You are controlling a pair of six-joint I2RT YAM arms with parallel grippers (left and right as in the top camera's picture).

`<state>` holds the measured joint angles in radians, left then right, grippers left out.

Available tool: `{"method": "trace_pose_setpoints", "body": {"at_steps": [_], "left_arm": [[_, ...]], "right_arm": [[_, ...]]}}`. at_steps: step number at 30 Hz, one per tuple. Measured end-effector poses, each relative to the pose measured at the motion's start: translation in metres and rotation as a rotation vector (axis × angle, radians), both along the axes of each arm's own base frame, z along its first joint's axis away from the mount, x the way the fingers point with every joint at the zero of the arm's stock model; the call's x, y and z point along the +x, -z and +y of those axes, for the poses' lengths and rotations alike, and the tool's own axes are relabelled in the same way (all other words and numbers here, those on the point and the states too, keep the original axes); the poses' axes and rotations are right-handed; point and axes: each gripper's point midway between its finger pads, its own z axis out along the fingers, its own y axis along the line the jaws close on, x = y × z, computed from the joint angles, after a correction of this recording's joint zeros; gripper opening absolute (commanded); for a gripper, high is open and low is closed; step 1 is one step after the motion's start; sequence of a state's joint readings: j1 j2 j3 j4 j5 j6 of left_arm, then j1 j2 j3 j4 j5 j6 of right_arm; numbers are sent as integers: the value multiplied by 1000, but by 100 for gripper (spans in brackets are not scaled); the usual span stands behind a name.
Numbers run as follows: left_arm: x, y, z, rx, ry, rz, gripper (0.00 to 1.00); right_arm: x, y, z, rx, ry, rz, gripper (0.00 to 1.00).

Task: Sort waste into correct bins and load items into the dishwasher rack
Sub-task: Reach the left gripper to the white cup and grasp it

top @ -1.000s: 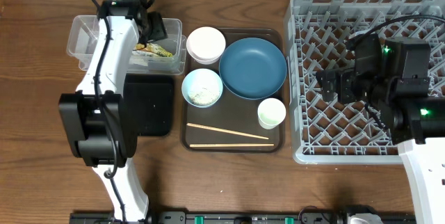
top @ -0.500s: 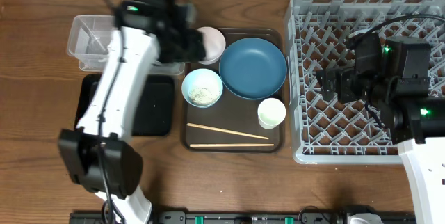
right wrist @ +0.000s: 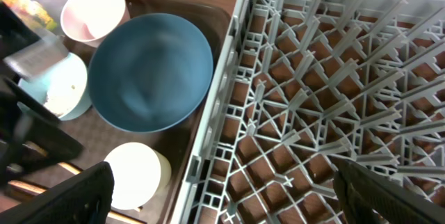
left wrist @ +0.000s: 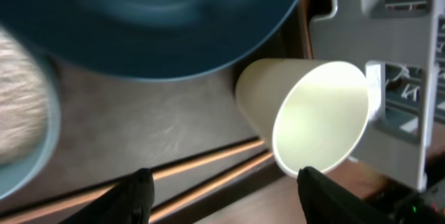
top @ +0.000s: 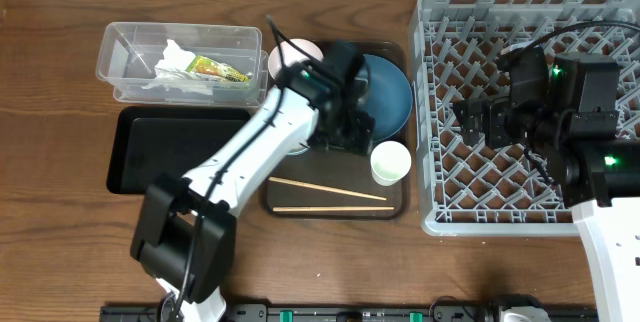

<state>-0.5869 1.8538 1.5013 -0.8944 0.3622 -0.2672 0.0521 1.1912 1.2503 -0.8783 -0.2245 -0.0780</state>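
Observation:
The white cup's base should stay free for handover to my right gripper. My left gripper needs to grab the white cup by its open rim (top: 378,162) (left wrist: 284,126) next.
My left gripper (top: 347,134) is open and empty, low over the brown serving tray, between the dark blue plate (top: 388,92) and the white cup (top: 390,162). In the left wrist view its fingers (left wrist: 229,197) hang above the two chopsticks (left wrist: 195,175), with the cup (left wrist: 313,113) just ahead. The crumpled napkin (top: 172,62) and the yellow-green wrapper (top: 218,68) lie in the clear tub (top: 125,40). The black tray (top: 170,152) is bare. The light-blue bowl (right wrist: 55,88) holds rice scraps; my left arm hides it in the overhead view. My right gripper (top: 470,122) is open over the grey rack (top: 520,22).
A pinkish-white bowl (top: 290,57) stands at the brown serving tray's (top: 400,207) back left corner. The chopsticks (top: 325,194) lie along its front. The rack's left wall (right wrist: 208,147) stands right beside the cup (right wrist: 135,175).
My left arm has swung right, from over the clear tub to over the brown tray near the cup. The napkin and wrapper now show in the tub. The right arm has not moved.

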Motion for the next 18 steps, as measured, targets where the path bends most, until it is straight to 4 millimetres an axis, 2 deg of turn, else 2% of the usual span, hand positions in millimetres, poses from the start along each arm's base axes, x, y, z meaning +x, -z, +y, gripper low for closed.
{"method": "trace_pose_setpoints", "body": {"at_steps": [8,18], "left_arm": [[-2,9,-21,16,2,-63,68],[-1,27,-19,106,-62,-71,57]], "right_arm": [[-1,-1,4,18,-17,1,99],[-4,1,9,38,-36,16,99]]}}
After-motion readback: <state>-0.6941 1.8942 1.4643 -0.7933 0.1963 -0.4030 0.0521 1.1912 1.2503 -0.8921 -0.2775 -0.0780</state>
